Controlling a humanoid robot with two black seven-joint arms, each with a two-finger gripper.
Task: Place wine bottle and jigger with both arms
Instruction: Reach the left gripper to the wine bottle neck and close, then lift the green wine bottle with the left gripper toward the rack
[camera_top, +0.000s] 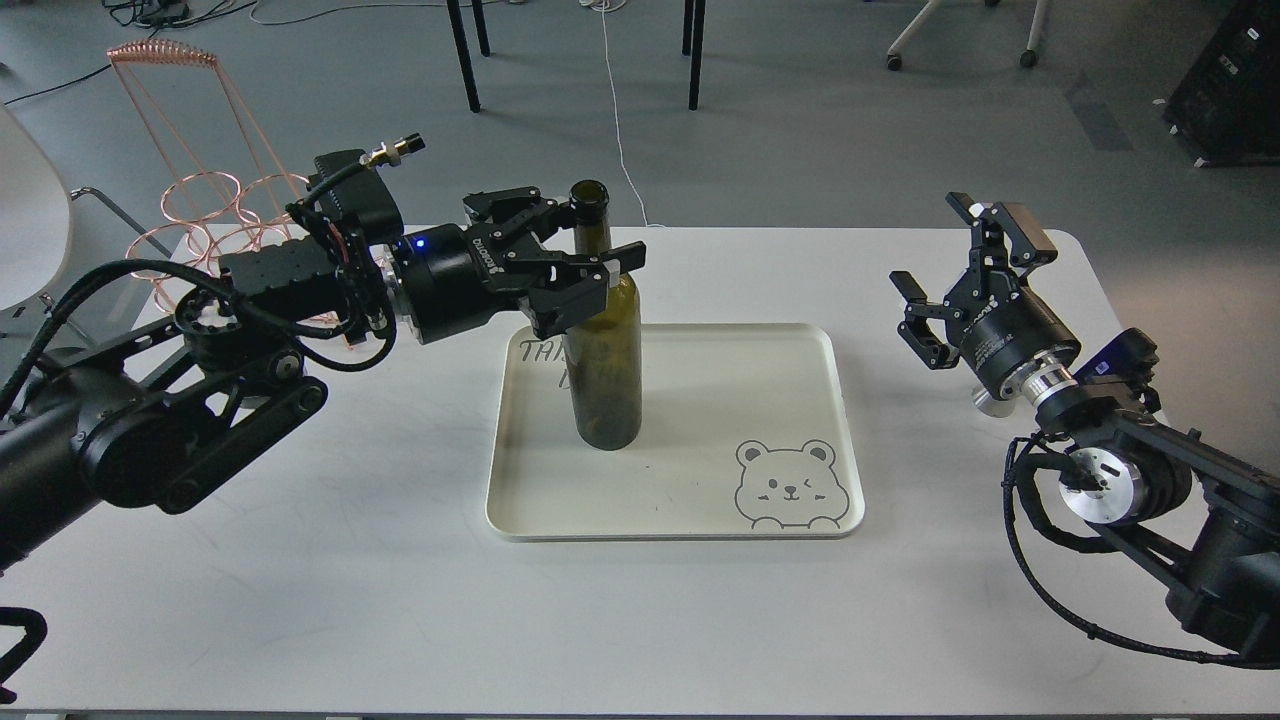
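Note:
The wine bottle has to go in the copper wire rack (210, 198), so the robot's left gripper should next grab the bottle by its neck (590, 230).
The dark olive-green wine bottle (605, 370) stands upright on the left part of the cream tray (740, 370). My left gripper (585, 238) is at the bottle's neck and shoulder, open, with one finger behind the neck and one in front of the shoulder. I cannot tell whether the fingers touch the glass. My right gripper (965, 270) is open and empty, held above the table right of the tray. A small shiny steel piece (984, 401) shows just under the right wrist; it looks like the jigger, mostly hidden.
A copper wire rack (205, 190) stands at the table's back left corner, behind my left arm. The tray has a bear drawing (792, 485) at its front right. Chair and table legs stand on the floor beyond the table.

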